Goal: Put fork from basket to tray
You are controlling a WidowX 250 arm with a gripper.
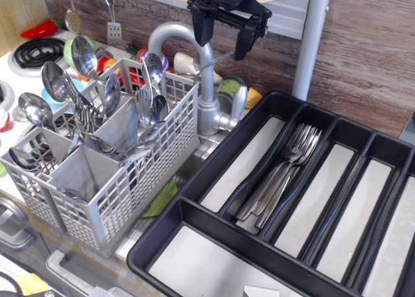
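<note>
The gripper takes hold of the silver fork by its tined head next. Then it lays the fork among the others in the black tray.
The light grey basket point(139, 180) stands at the left, holding several round-bowled spoons point(84, 57) upright in its compartments. I cannot pick out a fork among them for certain. The black tray point(194, 229) lies at the right. Several steel forks point(288, 164) lie together in its second long compartment, tines pointing away. My gripper point(224, 45) hangs high at the top centre, above the faucet and between the basket and the tray. Its jaws are apart, with nothing clearly held between them.
A chrome faucet point(206, 106) rises between basket and tray, right under the gripper. A metal post point(312, 44) stands behind the tray. A stove burner point(35, 50) and toy foods sit at the back left. A green object point(162, 198) lies beside the basket.
</note>
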